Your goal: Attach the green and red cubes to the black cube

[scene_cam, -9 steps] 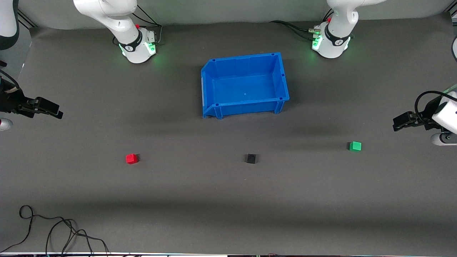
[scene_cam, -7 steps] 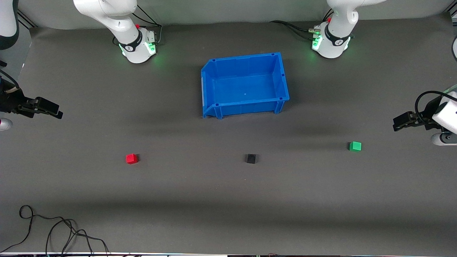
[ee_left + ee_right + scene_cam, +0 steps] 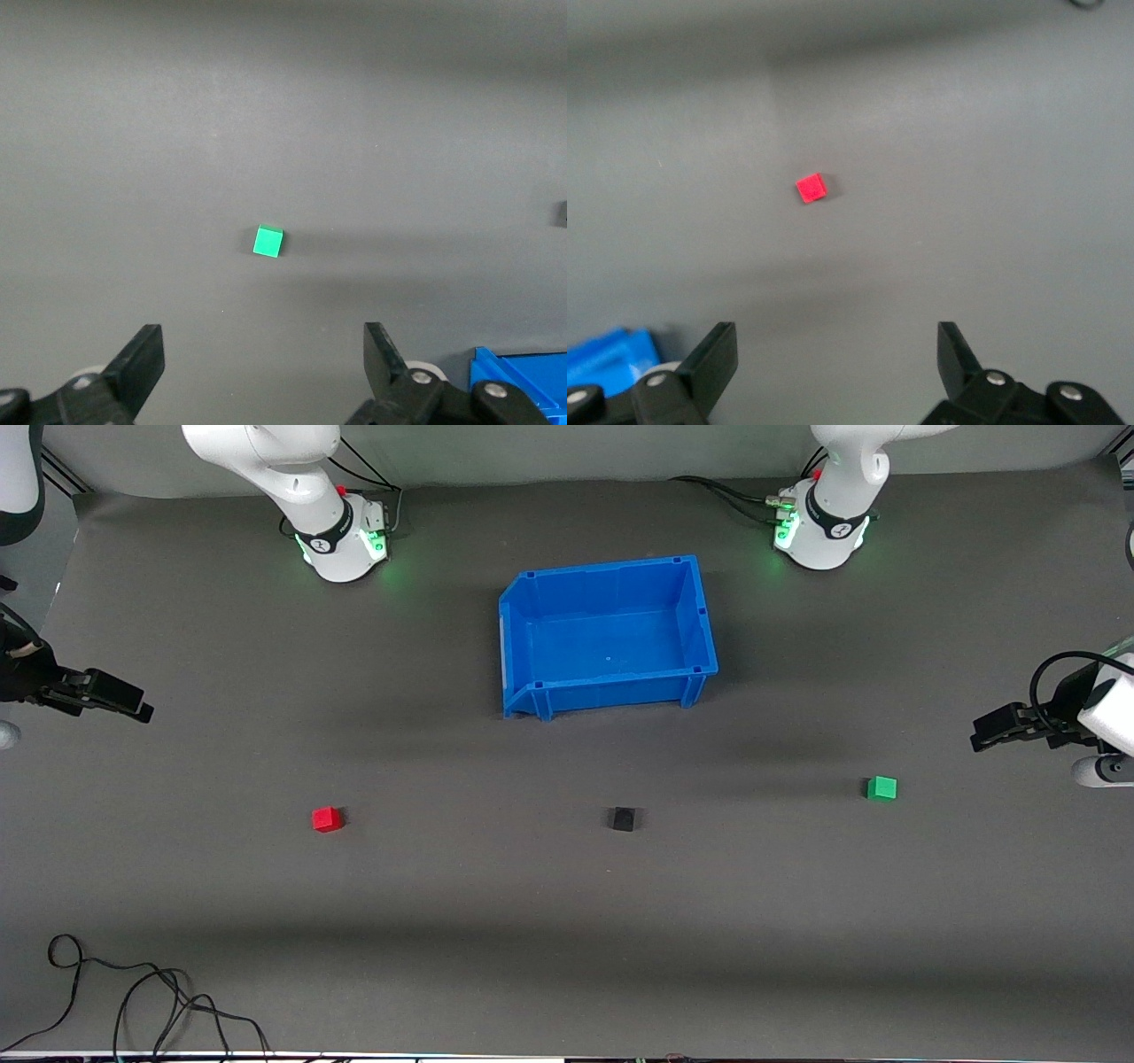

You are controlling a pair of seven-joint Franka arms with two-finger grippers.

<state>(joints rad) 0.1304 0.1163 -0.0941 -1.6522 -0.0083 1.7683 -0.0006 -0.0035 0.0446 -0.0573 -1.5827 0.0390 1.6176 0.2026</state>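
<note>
My left gripper should grab the green cube [image 3: 881, 787] by its opposite sides next, so that it can attach it to the black cube [image 3: 624, 818].
The black cube [image 3: 624, 818] sits on the dark mat near the table's middle, nearer the camera than the blue bin. The red cube [image 3: 326, 818] lies toward the right arm's end, the green cube [image 3: 881, 787] toward the left arm's end. My left gripper [image 3: 979, 737] is open and empty, up in the air over the mat beside the green cube [image 3: 267, 241]. My right gripper [image 3: 142, 710] is open and empty over the mat at the right arm's end, apart from the red cube [image 3: 811, 188]. The black cube barely shows in the left wrist view [image 3: 563, 212].
An empty blue bin [image 3: 700, 615] stands between the two arm bases, farther from the camera than the cubes; its corners show in the wrist views [image 3: 523, 372] [image 3: 607, 354]. A black cable [image 3: 133, 992] lies at the table's near edge at the right arm's end.
Both grippers have shifted very slightly; the right one moved a little outward toward the table's end. The cubes have not moved.
</note>
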